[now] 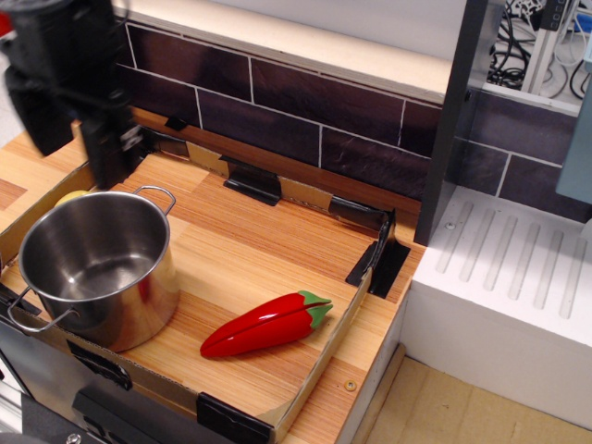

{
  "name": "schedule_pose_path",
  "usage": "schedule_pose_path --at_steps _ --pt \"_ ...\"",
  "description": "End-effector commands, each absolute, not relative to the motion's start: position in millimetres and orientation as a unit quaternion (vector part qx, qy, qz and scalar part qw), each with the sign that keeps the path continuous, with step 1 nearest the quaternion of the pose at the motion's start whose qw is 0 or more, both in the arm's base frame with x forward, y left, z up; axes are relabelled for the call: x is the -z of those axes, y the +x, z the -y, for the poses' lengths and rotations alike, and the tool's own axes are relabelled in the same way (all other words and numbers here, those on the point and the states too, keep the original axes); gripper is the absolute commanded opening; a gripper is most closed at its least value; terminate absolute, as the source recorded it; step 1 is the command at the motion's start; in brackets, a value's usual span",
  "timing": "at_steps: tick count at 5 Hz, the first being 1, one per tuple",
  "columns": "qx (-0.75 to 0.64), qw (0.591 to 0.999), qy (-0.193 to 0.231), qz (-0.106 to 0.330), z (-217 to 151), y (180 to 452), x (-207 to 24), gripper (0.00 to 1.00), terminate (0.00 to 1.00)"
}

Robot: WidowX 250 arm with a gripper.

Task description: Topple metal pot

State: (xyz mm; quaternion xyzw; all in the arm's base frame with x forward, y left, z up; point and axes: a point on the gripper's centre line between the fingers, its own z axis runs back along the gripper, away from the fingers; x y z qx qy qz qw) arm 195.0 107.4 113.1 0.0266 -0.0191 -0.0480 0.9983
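I need to grab the metal pot [97, 264] by its upper rim [118, 193] next. Then I can tip the pot over onto its side.
The metal pot [97, 264] is a shiny steel cylinder with two wire loop handles. It stands upright and empty at the front left of the wooden surface. My black gripper [74, 162] hangs above and just behind the pot's far rim at the upper left. Its jaws are apart with nothing between them, and it is not touching the pot.
A red pepper [268, 324] lies to the right of the pot. A yellow object [74, 196] peeks out behind the pot. A low cardboard wall [356, 296] with black tape corners rings the wooden area. A dark tiled backsplash [351, 120] is behind, and a white drainboard [509, 268] is at the right.
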Motion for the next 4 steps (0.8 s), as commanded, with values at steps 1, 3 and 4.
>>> schedule_pose_path --at_steps 1,3,4 --pt "0.072 0.997 0.032 -0.007 -125.9 186.9 -98.7 1.00 0.00" --pt "0.066 0.997 0.037 -0.018 -129.7 192.4 -81.3 1.00 0.00" --pt "0.059 0.997 0.046 -0.016 -133.6 197.2 -75.3 1.00 0.00"
